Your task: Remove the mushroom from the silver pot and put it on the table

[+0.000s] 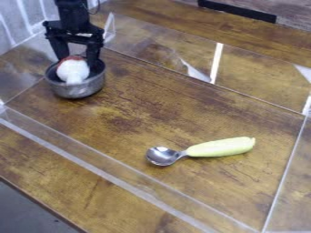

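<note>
The silver pot's rim is level with my fingers, which are on each side of the mushroom [75,70], so my gripper needs to close now. Closing now would catch the mushroom.
The silver pot [73,82] sits on the dark wooden table [170,100] at the far left. Inside it lies the mushroom [75,70], its white stem and red-orange cap showing. My gripper [75,56] points straight down over the pot, open, with one black finger on each side of the mushroom. The fingertips reach down to about the pot's rim, and I cannot tell whether they touch the mushroom.
A spoon [201,149] with a yellow-green handle lies on the table at the lower right. Clear acrylic walls [216,62] edge the tabletop on every side, with one low wall running along the front.
</note>
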Robot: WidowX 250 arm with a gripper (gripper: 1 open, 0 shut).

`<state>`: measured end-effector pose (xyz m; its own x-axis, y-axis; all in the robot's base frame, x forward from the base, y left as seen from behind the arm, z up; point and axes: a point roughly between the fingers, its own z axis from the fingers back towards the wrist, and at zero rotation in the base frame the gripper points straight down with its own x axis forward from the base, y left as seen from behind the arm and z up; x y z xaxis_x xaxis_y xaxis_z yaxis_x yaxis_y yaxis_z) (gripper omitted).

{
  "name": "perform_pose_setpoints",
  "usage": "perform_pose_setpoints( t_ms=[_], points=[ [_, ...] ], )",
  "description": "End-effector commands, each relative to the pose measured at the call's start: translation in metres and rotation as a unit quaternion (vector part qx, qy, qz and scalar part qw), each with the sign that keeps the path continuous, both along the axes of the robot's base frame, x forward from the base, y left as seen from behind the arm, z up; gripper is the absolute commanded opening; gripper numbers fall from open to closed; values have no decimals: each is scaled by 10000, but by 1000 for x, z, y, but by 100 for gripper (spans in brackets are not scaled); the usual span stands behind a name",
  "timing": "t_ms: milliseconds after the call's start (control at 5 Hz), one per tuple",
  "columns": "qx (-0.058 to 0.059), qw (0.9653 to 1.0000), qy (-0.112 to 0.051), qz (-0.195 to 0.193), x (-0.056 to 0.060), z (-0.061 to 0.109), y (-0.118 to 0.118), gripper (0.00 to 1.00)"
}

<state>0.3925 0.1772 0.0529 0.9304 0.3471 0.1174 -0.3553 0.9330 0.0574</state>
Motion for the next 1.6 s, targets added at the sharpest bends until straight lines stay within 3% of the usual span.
perform_pose_setpoints(
  t_ms=[0,200,800,1000,1400],
  points=[
    [96,9979,-216,-600,9,20,-3,100],
    [65,9936,-198,-1111,9,23,-1,0],
    [41,9792,-171,-2022,13,38,2,0],
    [133,9823,-276,-1849,7,55,-3,0],
    [307,9728,-525,-2237,28,97,-40,0]
  ],
)
